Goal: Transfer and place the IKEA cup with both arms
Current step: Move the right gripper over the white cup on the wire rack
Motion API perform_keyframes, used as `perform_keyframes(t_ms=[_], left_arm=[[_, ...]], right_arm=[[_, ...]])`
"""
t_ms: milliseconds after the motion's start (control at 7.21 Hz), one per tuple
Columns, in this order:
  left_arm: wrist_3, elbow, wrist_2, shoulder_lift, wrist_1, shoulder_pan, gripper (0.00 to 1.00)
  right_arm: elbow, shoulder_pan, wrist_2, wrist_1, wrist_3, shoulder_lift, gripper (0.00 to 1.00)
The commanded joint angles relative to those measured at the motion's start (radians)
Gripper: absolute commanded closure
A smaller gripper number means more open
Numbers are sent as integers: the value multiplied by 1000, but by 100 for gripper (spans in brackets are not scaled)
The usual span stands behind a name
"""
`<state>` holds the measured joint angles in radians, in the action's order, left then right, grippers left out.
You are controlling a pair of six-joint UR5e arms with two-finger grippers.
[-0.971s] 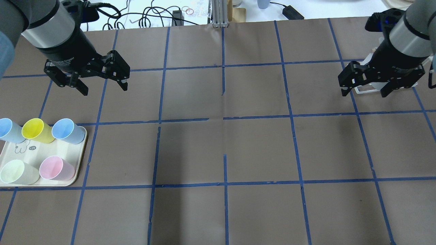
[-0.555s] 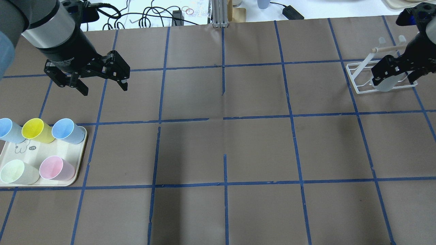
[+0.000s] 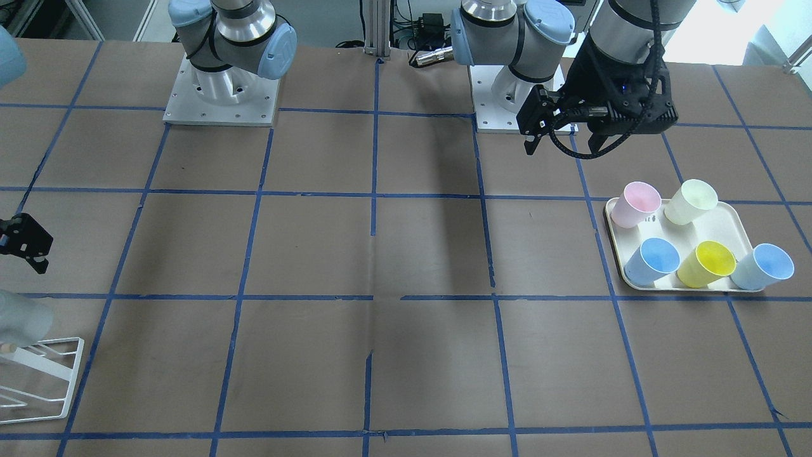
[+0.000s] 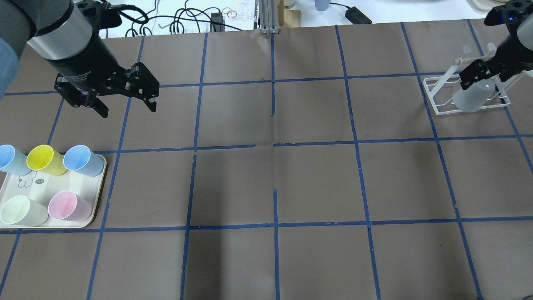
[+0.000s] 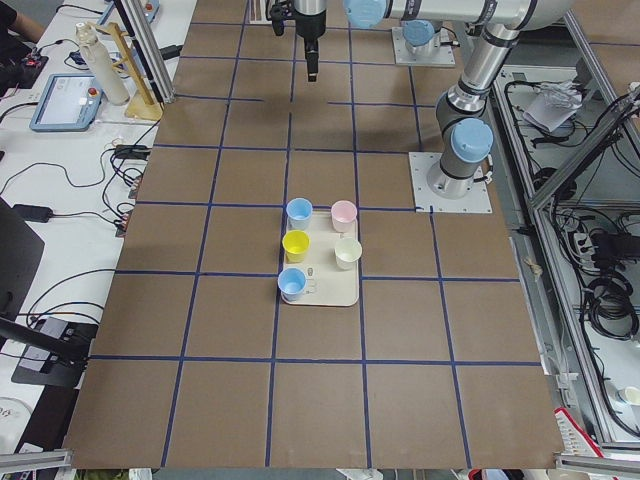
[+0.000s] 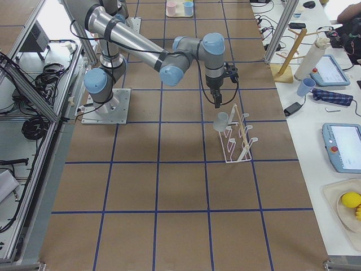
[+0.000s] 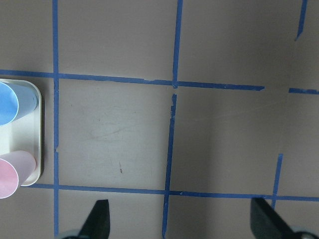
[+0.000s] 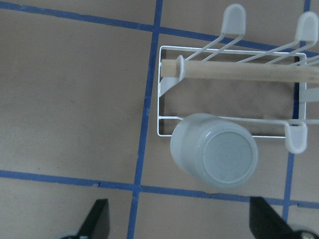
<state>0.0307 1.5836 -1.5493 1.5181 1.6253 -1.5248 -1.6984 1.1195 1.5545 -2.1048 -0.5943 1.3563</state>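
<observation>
The right gripper grabs the pale grey IKEA cup by its base end (image 8: 224,157) next, to pass the cup across to my other arm.
The pale grey IKEA cup (image 4: 472,99) sits upside down on a white wire rack (image 4: 436,95) at the table's far right. The right wrist view looks down on the cup's base (image 8: 219,152) beside the rack's wooden bar (image 8: 239,71). My right gripper (image 4: 488,76) hangs open just above and behind the cup, and nothing is between its fingers (image 8: 98,219). My left gripper (image 4: 127,108) is open and empty over bare table at the far left, behind the tray. In the front-facing view the cup (image 3: 19,320) shows at the left edge.
A cream tray (image 4: 46,187) at the near left holds two light blue cups (image 4: 81,160), a yellow cup (image 4: 43,159), a pink cup (image 4: 66,206) and a pale green cup (image 4: 18,210). Cables and boxes lie beyond the table's far edge.
The right gripper has moved right and back and come down to just above the cup. The left arm has stayed put.
</observation>
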Motion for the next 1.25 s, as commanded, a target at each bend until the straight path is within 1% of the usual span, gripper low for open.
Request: perform_keyframes(t_ms=[0, 416, 555, 1110], left_arm=[[0, 1, 0, -1, -1, 0, 0], [0, 3, 2, -1, -1, 0, 0], [0, 3, 2, -1, -1, 0, 0], [0, 3, 2, -1, -1, 0, 0]], right_arm=[[23, -49, -72, -26, -35, -63, 0], [25, -53, -80, -44, -58, -95, 0], [25, -53, -73, -104, -64, -106, 0], [23, -53, -68, -104, -64, -141, 0]])
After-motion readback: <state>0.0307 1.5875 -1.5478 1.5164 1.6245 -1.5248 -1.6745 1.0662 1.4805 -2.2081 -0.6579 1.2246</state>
